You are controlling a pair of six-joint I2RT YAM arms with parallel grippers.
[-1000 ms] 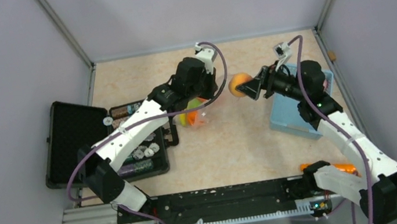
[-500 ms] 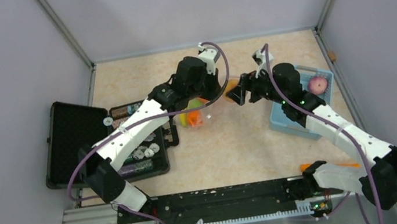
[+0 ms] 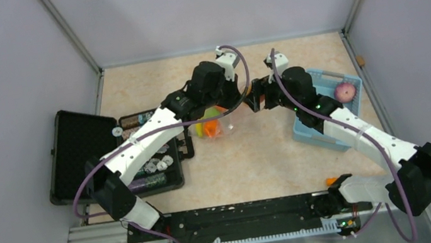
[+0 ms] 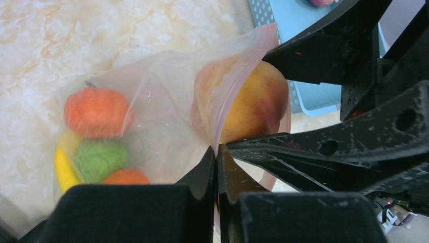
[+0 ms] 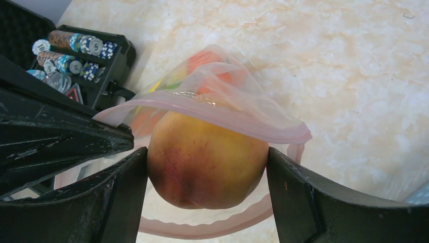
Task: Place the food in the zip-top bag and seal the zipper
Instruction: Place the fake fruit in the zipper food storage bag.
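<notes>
The peach (image 5: 202,172) is inside the bag's opening with the bag's pink rim spread around it and would stay inside, so my right gripper should open.
The clear zip-top bag (image 4: 152,101) hangs in front of my left gripper (image 4: 216,152), which is shut on its rim beside the pink zipper (image 5: 238,119). Inside lie a small orange (image 4: 96,111) pumpkin, a green apple (image 4: 98,159), a yellow banana (image 4: 63,169) and another orange piece (image 4: 125,177). My right gripper (image 5: 206,152) is shut on a peach (image 5: 202,172), holding it in the bag's open mouth, with the upper zipper strip draped over it. From above, both grippers meet at the table's far middle, left gripper (image 3: 232,100) and right gripper (image 3: 252,96). No slider shows.
A light-blue basket (image 3: 313,130) with a pink fruit (image 3: 344,90) sits at the right, behind my right arm. An open black case (image 3: 80,153) with round tokens (image 5: 76,50) lies at the left. A small orange object (image 3: 332,180) lies by the right arm's base.
My right gripper has carried the peach leftward from beside the basket to the bag's mouth. The left gripper has kept its hold on the bag's rim without moving.
</notes>
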